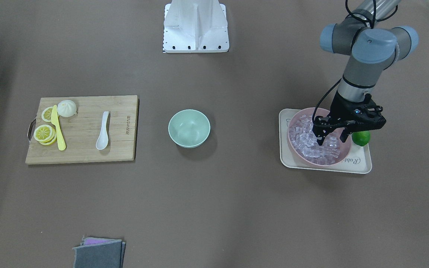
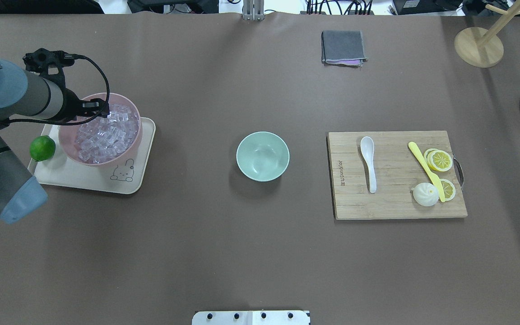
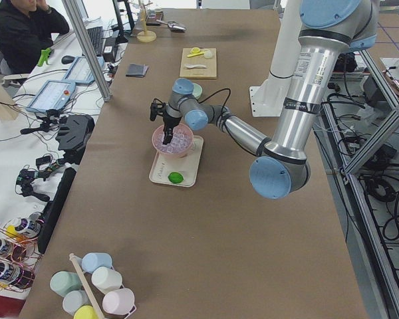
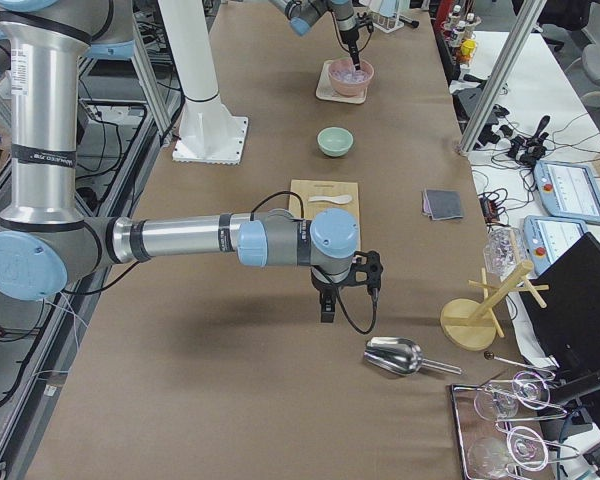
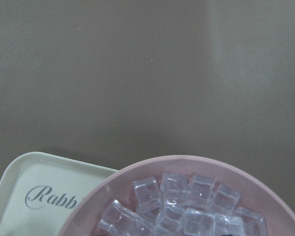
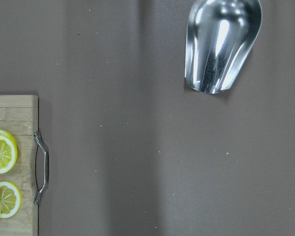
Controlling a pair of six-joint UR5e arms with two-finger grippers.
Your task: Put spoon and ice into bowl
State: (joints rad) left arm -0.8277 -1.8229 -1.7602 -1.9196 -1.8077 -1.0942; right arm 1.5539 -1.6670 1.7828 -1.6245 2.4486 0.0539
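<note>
I should put the ice into the mint-green bowl [image 1: 188,127]. For that, my left gripper should next grab one clear ice cube [image 1: 320,147] by its flat sides.
The white spoon [image 1: 102,131] lies on a wooden cutting board [image 1: 84,149], also in the overhead view [image 2: 369,163]. The mint-green bowl [image 1: 188,127] stands empty mid-table [image 2: 262,156]. The ice [image 1: 304,139] is heaped in a larger pink bowl [image 1: 313,160] on a cream tray [image 1: 361,163]. My left gripper [image 1: 331,139] is open, its fingertips hovering above the ice heap in the pink bowl. The left wrist view shows ice cubes [image 5: 187,211] close below. My right gripper [image 4: 328,305] shows only in the exterior right view, above bare table past the board; I cannot tell its state.
A lime [image 1: 361,137] sits on the tray beside the pink bowl. A yellow knife [image 1: 58,128], lemon slices and a bun lie on the board. A metal scoop [image 6: 221,44] lies beyond the board's handle end. A folded grey cloth [image 2: 342,47] and a wooden stand [image 2: 479,45] are at the far edge.
</note>
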